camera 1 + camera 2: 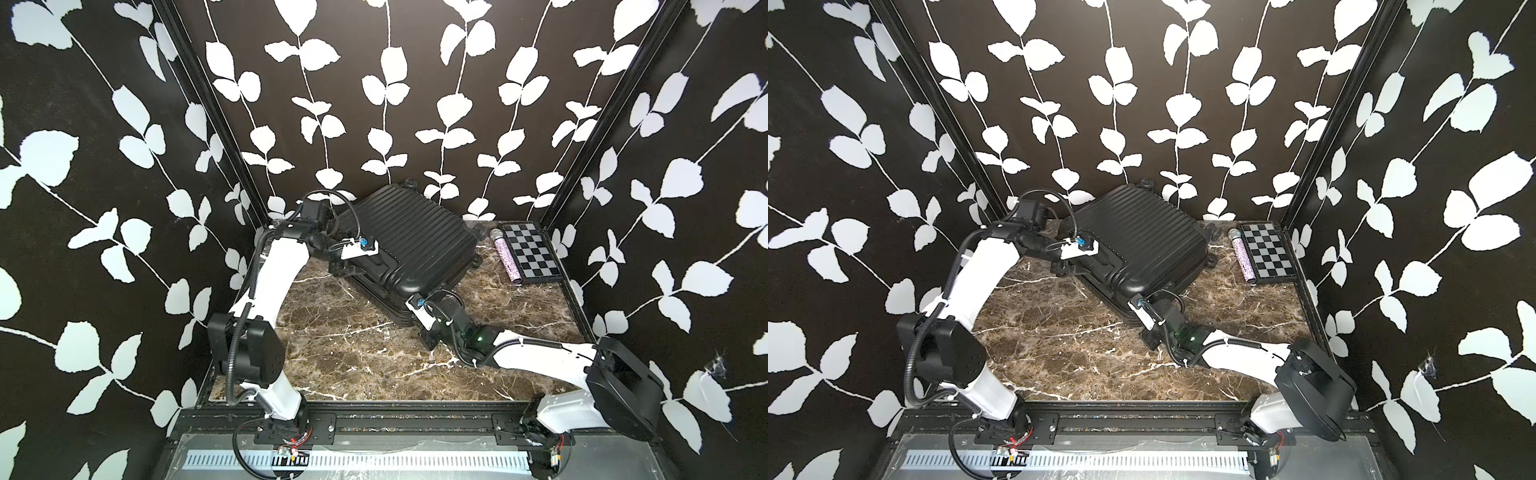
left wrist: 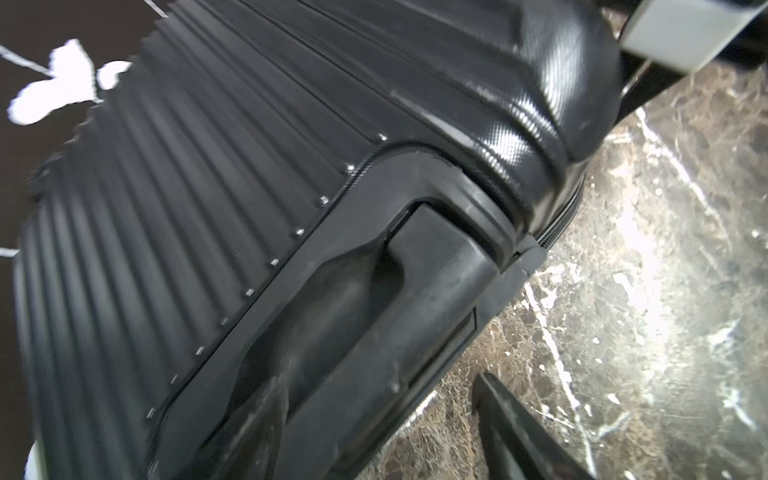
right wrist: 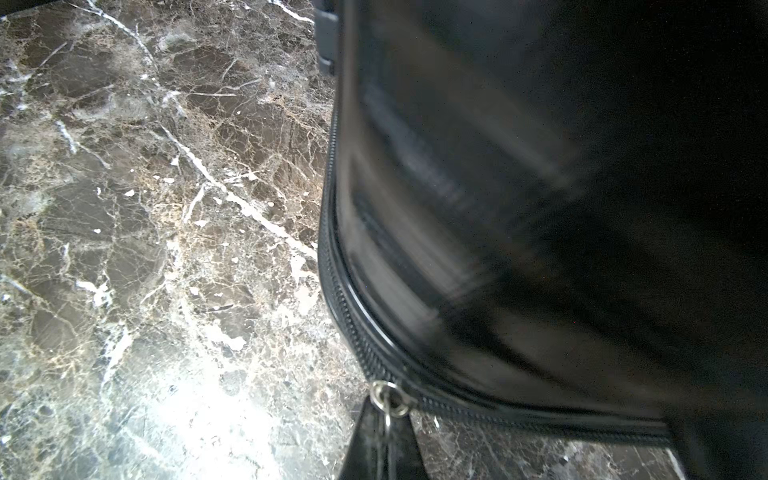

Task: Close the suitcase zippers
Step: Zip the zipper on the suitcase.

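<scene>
I need to grab the suitcase's black handle across its bar with my left gripper next, to turn the case while my right gripper closes the zippers.
The black ribbed suitcase (image 1: 409, 237) (image 1: 1133, 237) lies flat at the back of the marble table, lid down, in both top views. My left gripper (image 2: 380, 380) (image 1: 353, 272) is open at the case's handle side. One of its fingers (image 2: 266, 415) is over the black handle (image 2: 415, 291), the other over bare marble. My right gripper (image 3: 384, 419) (image 1: 409, 322) is at the near corner, shut on the zipper pull's metal ring (image 3: 388, 399). The zippers (image 3: 357, 332) (image 2: 561, 224) run along the seam, with the teeth meshed where they show.
A flat checkerboard (image 1: 530, 253) and a glittery purple cylinder (image 1: 505, 259) lie at the back right. Leaf-patterned walls enclose the marble table (image 1: 353, 345) on three sides. A spinner wheel (image 1: 476, 262) sticks out at the case's right.
</scene>
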You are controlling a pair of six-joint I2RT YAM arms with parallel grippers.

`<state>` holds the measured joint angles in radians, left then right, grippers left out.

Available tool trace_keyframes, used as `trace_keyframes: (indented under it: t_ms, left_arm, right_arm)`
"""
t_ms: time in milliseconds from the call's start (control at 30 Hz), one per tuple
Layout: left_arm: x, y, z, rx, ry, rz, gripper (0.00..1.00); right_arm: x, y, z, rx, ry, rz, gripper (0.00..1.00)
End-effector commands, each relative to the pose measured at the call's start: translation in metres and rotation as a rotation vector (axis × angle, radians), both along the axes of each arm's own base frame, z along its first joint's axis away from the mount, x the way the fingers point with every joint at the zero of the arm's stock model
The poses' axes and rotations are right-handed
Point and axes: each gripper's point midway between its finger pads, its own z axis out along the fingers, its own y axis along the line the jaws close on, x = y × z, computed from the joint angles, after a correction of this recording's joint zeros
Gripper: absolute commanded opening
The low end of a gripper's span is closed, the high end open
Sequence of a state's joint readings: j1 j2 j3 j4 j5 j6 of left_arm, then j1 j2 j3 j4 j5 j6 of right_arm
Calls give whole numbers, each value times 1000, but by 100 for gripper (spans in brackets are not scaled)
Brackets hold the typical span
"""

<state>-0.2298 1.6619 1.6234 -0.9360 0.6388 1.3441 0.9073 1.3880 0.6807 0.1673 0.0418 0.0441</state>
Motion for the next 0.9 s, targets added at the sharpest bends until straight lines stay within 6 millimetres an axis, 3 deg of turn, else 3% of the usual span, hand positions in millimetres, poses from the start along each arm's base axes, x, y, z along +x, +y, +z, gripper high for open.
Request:
trace_keyframes:
  t_ms: [0, 100, 400, 633, 867]
  left_arm:
    - [8, -5, 7, 31, -95, -47, 74]
    - [27, -3, -5, 82, -129, -37, 75]
    - [23, 6, -39, 305, -38, -100, 65]
    - [-15, 10, -50, 425, 105, -144, 57]
    - [-58, 19, -55, 473, 257, -115, 49]
  right_arm:
    - [20, 0, 38, 94, -78, -68, 0]
    - [20, -1, 35, 89, -72, -70, 0]
    - [19, -4, 37, 93, -77, -79, 0]
    - [22, -12, 34, 62, -87, -111, 0]
    - [32, -36, 30, 35, -81, -211, 0]
